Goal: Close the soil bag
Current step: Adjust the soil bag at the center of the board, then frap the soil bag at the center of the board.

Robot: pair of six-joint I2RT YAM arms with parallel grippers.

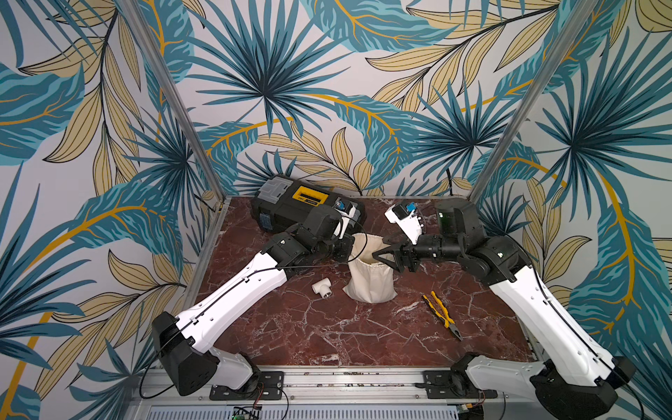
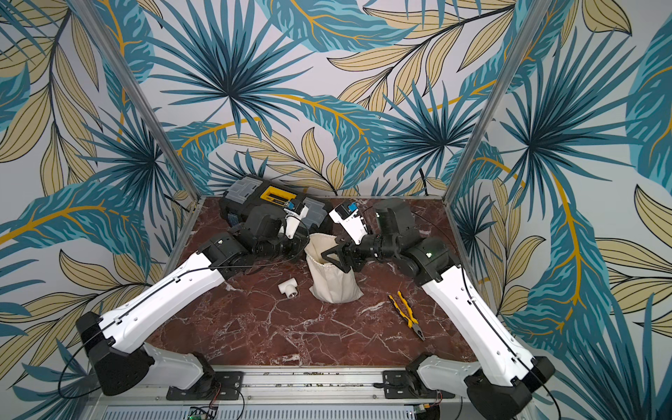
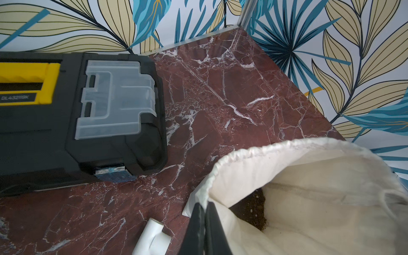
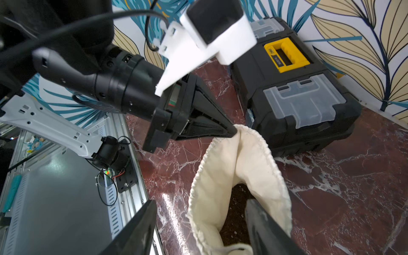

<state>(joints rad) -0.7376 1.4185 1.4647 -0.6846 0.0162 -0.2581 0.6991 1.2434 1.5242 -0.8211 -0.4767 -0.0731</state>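
The robot's right gripper should next grip the soil bag's drawstring at the side opposite the left gripper, to pull the soil bag's opening closed.
The soil bag (image 1: 371, 282) (image 2: 334, 285) stands upright at mid-table, a cream cloth sack with its mouth wide open. Dark soil (image 3: 254, 209) (image 4: 240, 198) shows inside. My left gripper (image 3: 205, 204) (image 4: 234, 132) is shut on the gathered rim at the bag's left side. My right gripper (image 1: 382, 249) (image 2: 332, 249) (image 4: 199, 204) is open at the opposite side of the mouth. One of its fingers (image 4: 260, 218) is over the soil inside the bag. The other finger (image 4: 141, 223) is outside, so the rim lies between them untouched.
A black toolbox (image 1: 291, 207) (image 3: 66, 132) (image 4: 298, 88) with a yellow handle lies at the back left, close behind the bag. A white pipe tee (image 1: 322, 287) (image 3: 152, 238) sits left of the bag. Yellow-handled pliers (image 1: 442, 312) lie to its right.
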